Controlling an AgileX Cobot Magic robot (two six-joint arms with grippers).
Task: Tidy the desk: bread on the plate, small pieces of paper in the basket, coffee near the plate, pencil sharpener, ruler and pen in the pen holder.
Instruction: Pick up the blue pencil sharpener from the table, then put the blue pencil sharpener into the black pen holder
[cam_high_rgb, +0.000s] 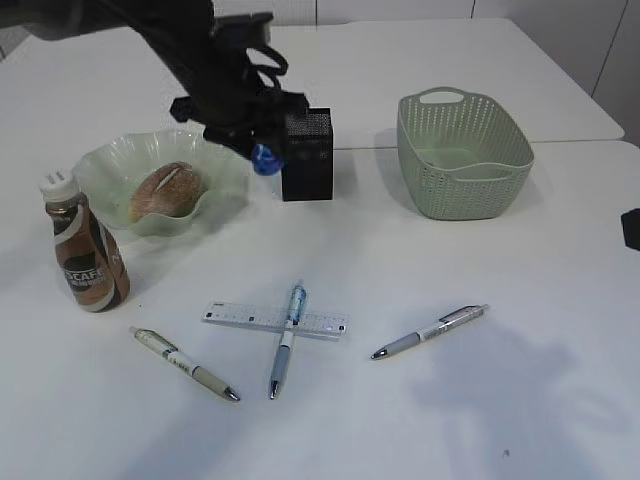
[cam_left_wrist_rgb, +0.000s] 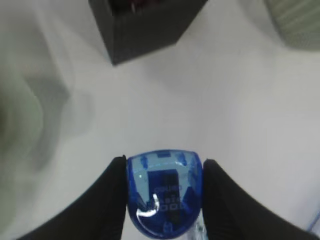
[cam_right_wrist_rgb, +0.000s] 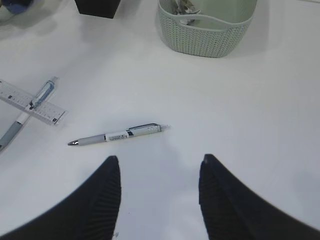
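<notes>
My left gripper holds the blue pencil sharpener (cam_high_rgb: 266, 160) outside the black pen holder, and should move it about 12 cm across, over the pen holder's opening, before letting go.
My left gripper (cam_high_rgb: 262, 155) is shut on the blue pencil sharpener (cam_left_wrist_rgb: 165, 192) and holds it in the air just left of the black pen holder (cam_high_rgb: 307, 155), which also shows in the left wrist view (cam_left_wrist_rgb: 145, 25). The bread (cam_high_rgb: 167, 190) lies on the green plate (cam_high_rgb: 100, 165). The coffee bottle (cam_high_rgb: 85, 255) stands in front of the plate. A clear ruler (cam_high_rgb: 275, 320) lies under a blue pen (cam_high_rgb: 285, 340), with a cream pen (cam_high_rgb: 185, 363) to the left and a grey pen (cam_high_rgb: 430, 331) to the right. My right gripper (cam_right_wrist_rgb: 159, 165) is open over bare table, near the grey pen (cam_right_wrist_rgb: 117, 135).
The green basket (cam_high_rgb: 465, 155) stands at the back right, with paper scraps inside it in the right wrist view (cam_right_wrist_rgb: 182, 7). A second table adjoins at the back. The right arm only shows as a dark edge (cam_high_rgb: 631, 228) at the exterior view's right side.
</notes>
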